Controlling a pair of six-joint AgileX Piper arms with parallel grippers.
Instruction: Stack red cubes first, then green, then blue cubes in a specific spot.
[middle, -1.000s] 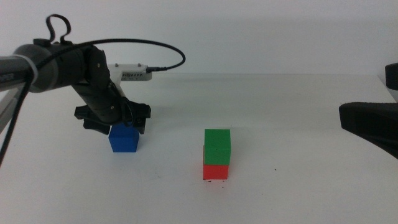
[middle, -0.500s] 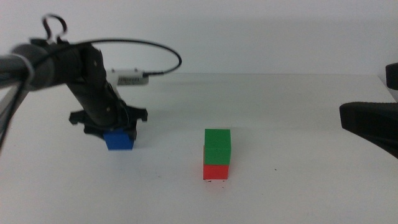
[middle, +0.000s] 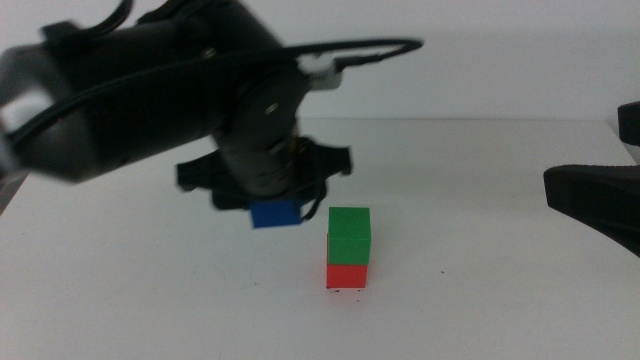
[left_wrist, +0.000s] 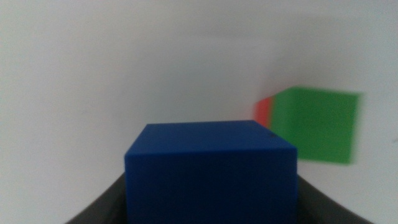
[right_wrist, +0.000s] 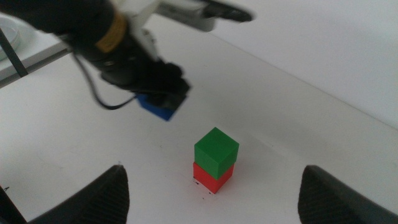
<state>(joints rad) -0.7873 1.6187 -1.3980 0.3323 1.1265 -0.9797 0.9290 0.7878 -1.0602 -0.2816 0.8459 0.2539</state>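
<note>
The blue cube hangs beside the green cube, short of the green cube's top. My left gripper needs to move the blue cube about 9 cm across, over the green cube, and about 6 cm down before it opens.
The green cube (middle: 350, 236) sits on top of the red cube (middle: 347, 275) near the table's middle front, over a few tiny black specks (middle: 349, 291) that mark the spot. My left gripper (middle: 275, 208) is shut on the blue cube (middle: 275, 213) and holds it in the air, just left of the green cube and well above the height of its top. In the left wrist view the blue cube (left_wrist: 210, 171) fills the space between the jaws, with the green cube (left_wrist: 317, 124) and a sliver of the red cube (left_wrist: 263, 111) beyond. My right gripper (right_wrist: 214, 205) waits open at the right, looking down on the stack (right_wrist: 215, 159).
The white table (middle: 480, 200) carries only the stack. The left arm's bulky body and its black cable (middle: 370, 50) hang over the left and middle of the table. The right arm's dark jaw (middle: 595, 205) shows at the right edge.
The left gripper has lifted the blue cube off the table at the left and carried it right and toward the camera, close beside the green cube. The stack and right arm stayed put.
</note>
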